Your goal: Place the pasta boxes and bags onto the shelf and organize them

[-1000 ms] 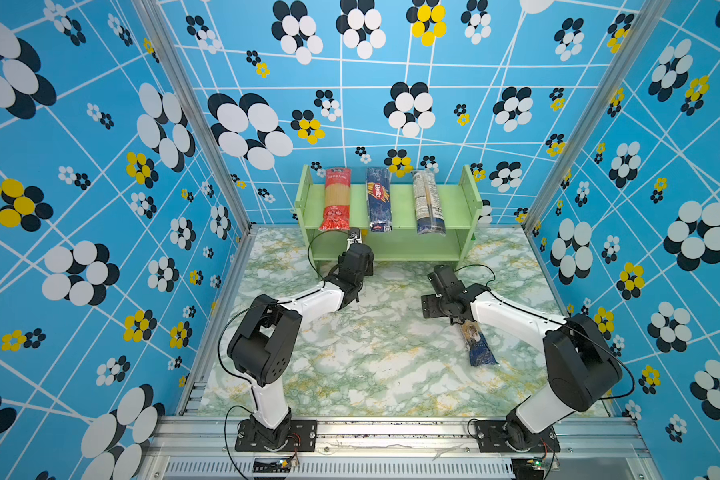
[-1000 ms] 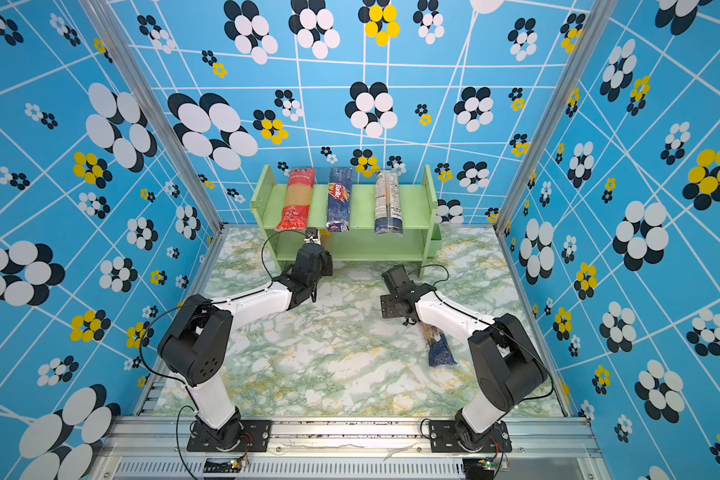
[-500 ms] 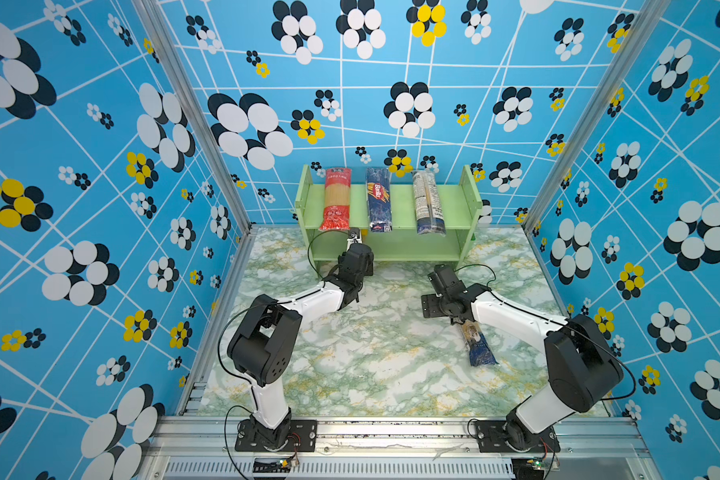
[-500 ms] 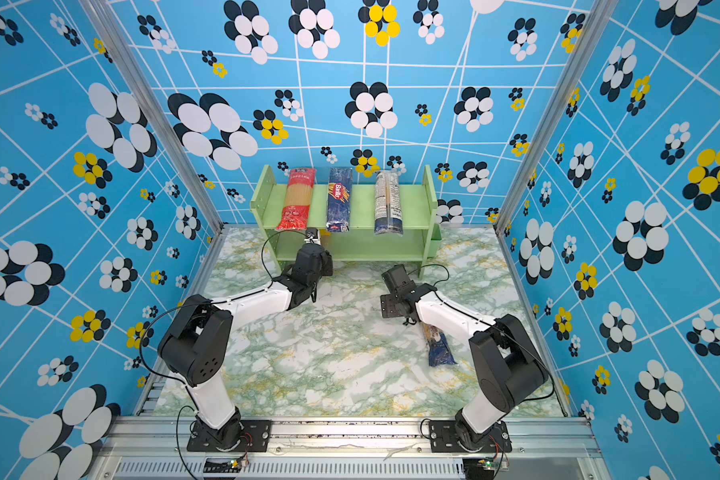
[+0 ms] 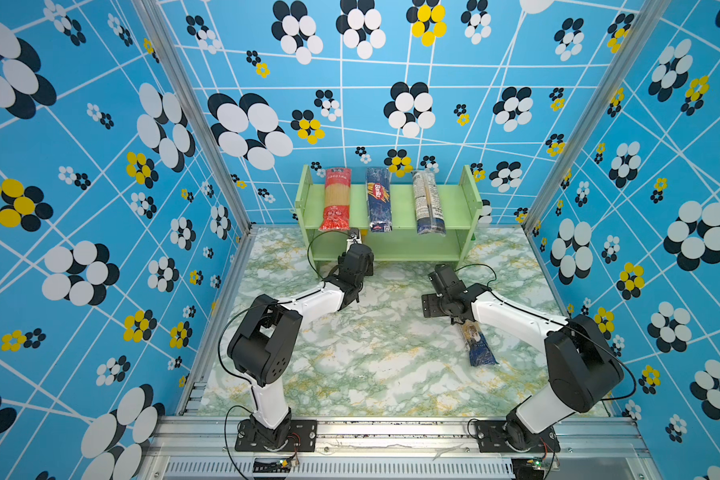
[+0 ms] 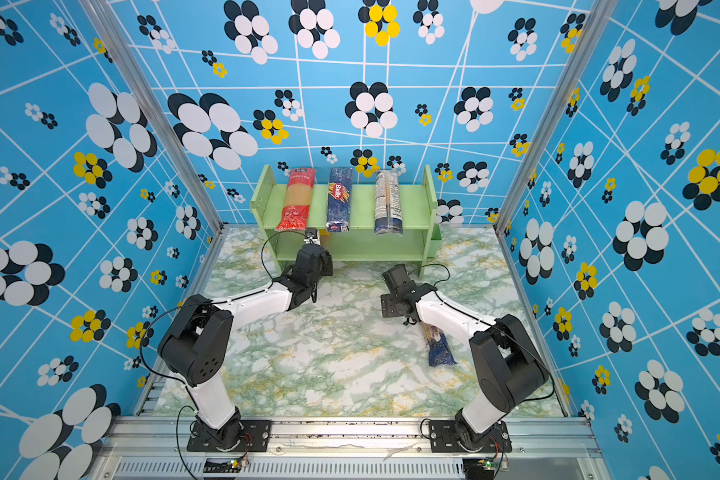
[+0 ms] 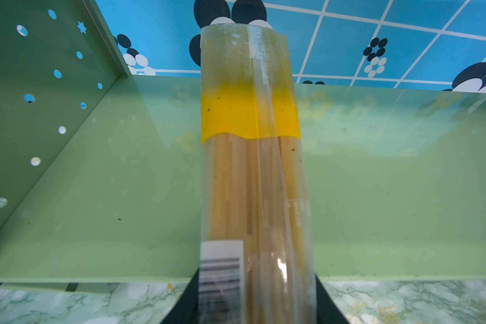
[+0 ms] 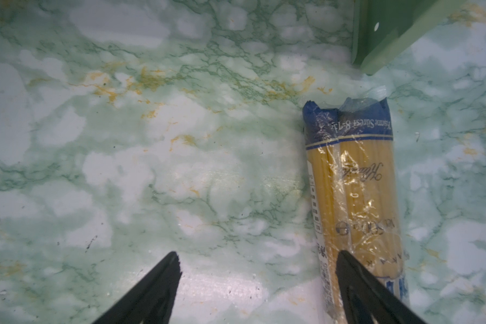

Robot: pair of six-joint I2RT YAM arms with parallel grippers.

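The yellow-topped bag (image 5: 363, 234) (image 7: 250, 174) is deep past the shelf's front edge and over the lower level's bottom, so the left gripper will let go of the yellow-topped bag.
The pale green shelf (image 5: 454, 203) (image 6: 412, 199) stands at the back. Its upper tier carries a red bag (image 5: 335, 201), a dark blue Barilla pack (image 5: 378, 203) and a clear pack with a white label (image 5: 428, 203). My left gripper (image 7: 256, 303) (image 5: 356, 249) is shut on a yellow-topped clear bag (image 7: 250, 174), which reaches across the lower tier (image 7: 110, 182). A clear bag with a blue end (image 8: 354, 196) (image 5: 479, 345) lies on the table. My right gripper (image 8: 258, 255) (image 5: 458, 319) hangs open over bare marble; one fingertip (image 8: 348, 266) overlaps that bag's edge.
The shelf's perforated side panel (image 7: 34, 98) stands close beside the held bag. A corner of the shelf's right leg (image 8: 376, 50) sits just beyond the blue-ended bag. Patterned blue walls enclose the marble table (image 5: 371, 365) on three sides.
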